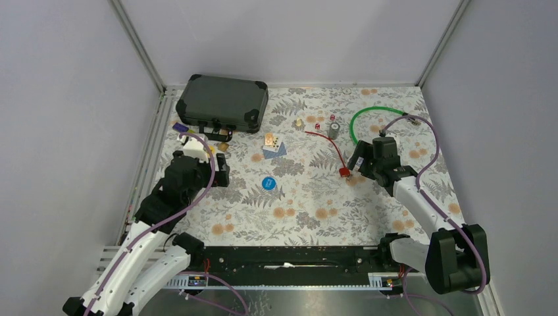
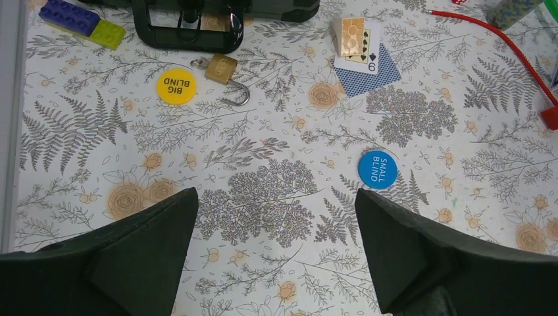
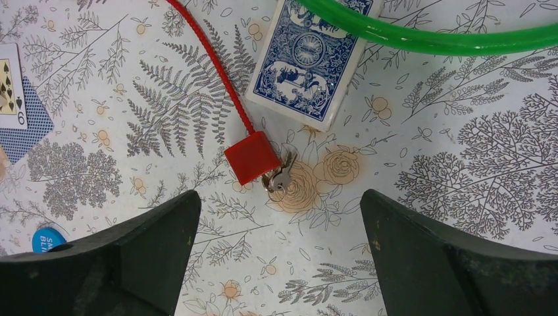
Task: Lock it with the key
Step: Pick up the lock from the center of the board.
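Observation:
The right gripper grips the red lock body (image 1: 344, 172) (image 3: 252, 158) by its sides next. That leaves the cable free for my left gripper.
A red lock body (image 3: 252, 158) on a red cable (image 3: 210, 66) lies on the floral mat, with a small silver key (image 3: 281, 178) on a ring at its lower right corner. My right gripper (image 3: 279, 197) hovers open just short of it, nothing between its fingers; from above it (image 1: 358, 164) sits right beside the red lock (image 1: 344, 172). A brass padlock (image 2: 222, 68) with its shackle swung open lies near the case handle. My left gripper (image 2: 274, 197) is open and empty, well short of the padlock, at the left of the mat (image 1: 222, 170).
A dark hard case (image 1: 224, 102) stands at the back left, with toy bricks (image 2: 82, 22) beside it. A yellow chip (image 2: 176, 86), a blue chip (image 2: 378, 169), playing cards (image 2: 362, 49), a card deck (image 3: 306, 66), a green cable (image 3: 428, 36) and a small cylinder (image 1: 334, 128) lie about.

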